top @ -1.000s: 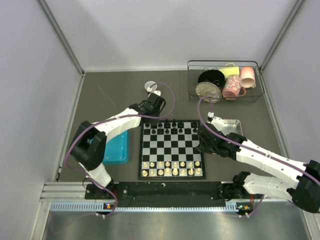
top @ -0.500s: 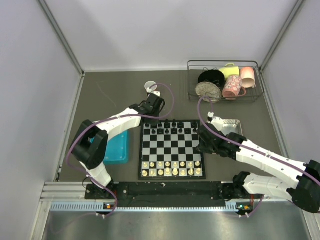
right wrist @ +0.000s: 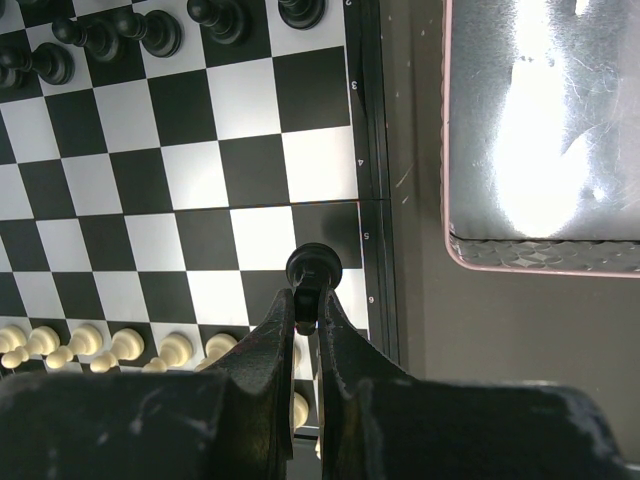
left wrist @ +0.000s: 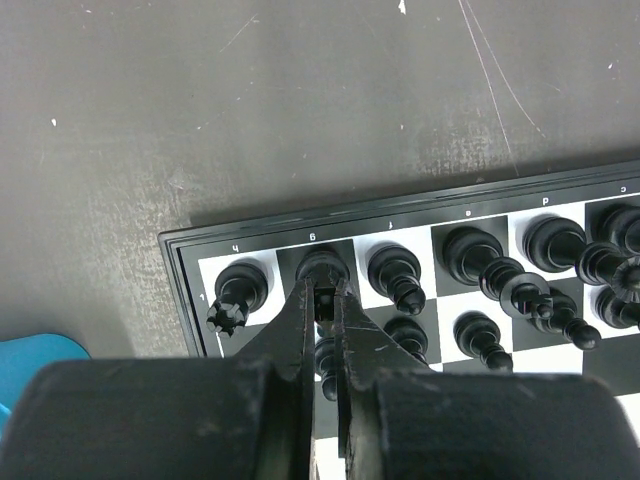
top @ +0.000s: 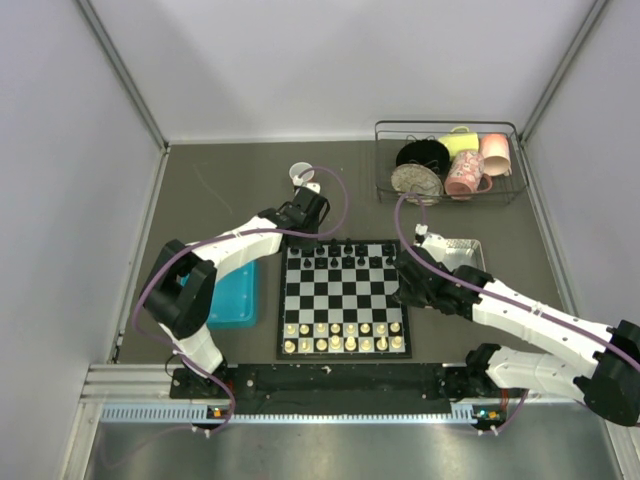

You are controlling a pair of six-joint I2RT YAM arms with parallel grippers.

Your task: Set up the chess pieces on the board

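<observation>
The black piece's base is within the dark square beside the corner rook (left wrist: 240, 292) and would land there, so it is now time for my left gripper to open.
The board (top: 345, 290) lies between the arms. Black chess pieces (top: 340, 255) fill its far two rows and cream-white pieces (top: 340, 336) its near two. My left gripper (top: 301, 232) is at the board's far left corner. In the left wrist view this gripper (left wrist: 326, 300) is shut on a black piece (left wrist: 322, 266) over the back-row square beside the corner rook (left wrist: 240, 292). My right gripper (top: 405, 285) hovers over the right edge. Seen from the right wrist, it (right wrist: 306, 302) is shut on another black piece (right wrist: 313, 266) above the middle ranks.
A teal tray (top: 228, 296) lies left of the board and a pink-rimmed tray (right wrist: 540, 130) right of it. A wire basket (top: 450, 165) with mugs stands at the back right. A small white round object (top: 301, 173) sits behind the left gripper.
</observation>
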